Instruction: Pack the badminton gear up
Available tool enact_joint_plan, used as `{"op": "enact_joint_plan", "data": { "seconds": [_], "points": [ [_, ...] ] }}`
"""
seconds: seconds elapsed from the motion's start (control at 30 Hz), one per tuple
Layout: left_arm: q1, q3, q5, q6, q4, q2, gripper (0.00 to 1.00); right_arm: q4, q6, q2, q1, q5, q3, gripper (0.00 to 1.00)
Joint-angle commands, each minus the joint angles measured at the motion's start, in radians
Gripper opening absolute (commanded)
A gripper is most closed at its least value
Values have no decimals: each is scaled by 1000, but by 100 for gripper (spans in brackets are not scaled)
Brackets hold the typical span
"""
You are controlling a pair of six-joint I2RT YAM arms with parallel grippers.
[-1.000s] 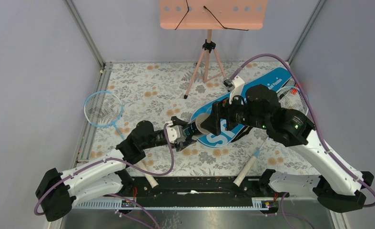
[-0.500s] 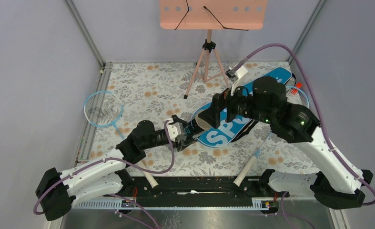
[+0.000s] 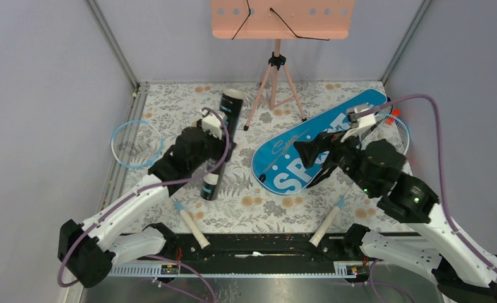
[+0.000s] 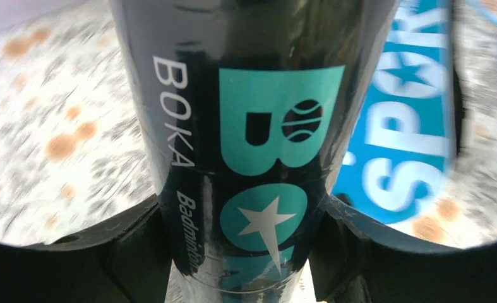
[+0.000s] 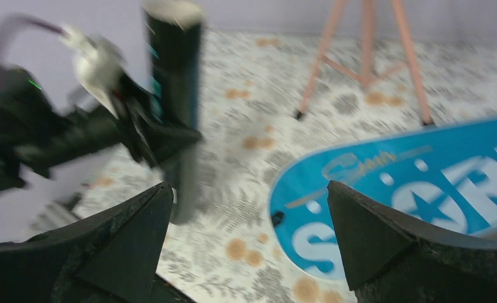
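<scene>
The robot's right gripper needs to reach the blue bag and grab its near edge (image 3: 304,189) beside the white lettering, so the bag can be turned and pulled toward the middle of the table.
My left gripper (image 3: 217,144) is shut on the black tube (image 3: 221,140) at its middle. The tube hangs over the floral mat left of the blue bag (image 3: 309,148) lettered SPORT. In the left wrist view the tube (image 4: 252,126) fills the gap between the jaws of the left gripper (image 4: 245,218). My right gripper (image 3: 304,153) hovers open over the bag's middle, with nothing between its fingers (image 5: 138,221). One light-blue racket (image 3: 137,142) lies at the left. A second racket's head (image 3: 394,129) shows past the bag at the right, and its handle (image 3: 324,230) lies near the front.
A pink tripod stand (image 3: 276,69) rises at the back centre, with feet just behind the tube and bag. The first racket's white handle (image 3: 192,230) lies by the front rail. Grey walls close in on both sides.
The left arm has swung the tube left, away from the bag's near end. The right gripper has drawn back to the right over the bag with its jaws wide.
</scene>
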Motion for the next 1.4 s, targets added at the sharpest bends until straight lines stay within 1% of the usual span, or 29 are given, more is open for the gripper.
{"op": "enact_joint_plan", "data": {
  "seconds": [0.0, 0.07, 0.17, 0.3, 0.37, 0.47, 0.53, 0.57, 0.63, 0.67, 0.73, 0.8, 0.83, 0.9, 1.03, 1.2, 1.27, 1.3, 1.37],
  "points": [
    [209, 101, -37, -109, -128, 121, 0, 7, 48, 4, -4, 247, -143, 100],
    [294, 142, 24, -113, -140, 212, 0, -47, 89, 19, -12, 245, -186, 100],
    [371, 245, 22, -112, -184, 382, 0, -75, 179, 36, -64, 236, -257, 100],
    [457, 387, 41, -151, -240, 585, 2, -69, 231, 71, -210, 177, -336, 100],
    [485, 435, 76, -156, -247, 664, 5, -42, 252, 86, -273, 161, -381, 100],
    [507, 489, 111, -182, -251, 763, 13, 9, 280, 103, -346, 164, -450, 100],
    [515, 514, 119, -196, -255, 812, 16, 36, 301, 122, -400, 133, -487, 99],
    [518, 521, 123, -203, -255, 831, 20, 50, 311, 135, -427, 107, -505, 100],
    [523, 528, 127, -216, -253, 852, 28, 83, 329, 169, -503, 47, -537, 100],
    [525, 525, 128, -220, -250, 855, 38, 106, 335, 189, -533, 13, -551, 100],
    [528, 516, 135, -222, -248, 845, 65, 131, 342, 247, -586, -47, -567, 100],
    [529, 505, 137, -221, -244, 818, 96, 151, 361, 293, -629, -75, -575, 100],
    [528, 495, 136, -222, -242, 793, 98, 162, 368, 314, -645, -84, -580, 100],
    [529, 467, 137, -222, -224, 728, 99, 196, 380, 355, -674, -105, -585, 100],
    [526, 367, 139, -235, -148, 539, 99, 277, 412, 445, -709, -114, -588, 100],
    [504, 141, 152, -272, 11, 247, 99, 367, 453, 585, -721, -139, -565, 99],
    [493, 64, 169, -286, 73, 164, 99, 383, 460, 643, -723, -158, -545, 98],
    [488, 32, 178, -294, 98, 134, 99, 395, 462, 670, -722, -170, -536, 97],
    [484, -7, 196, -305, 106, 90, 99, 417, 464, 722, -723, -207, -517, 90]
  ]
}}
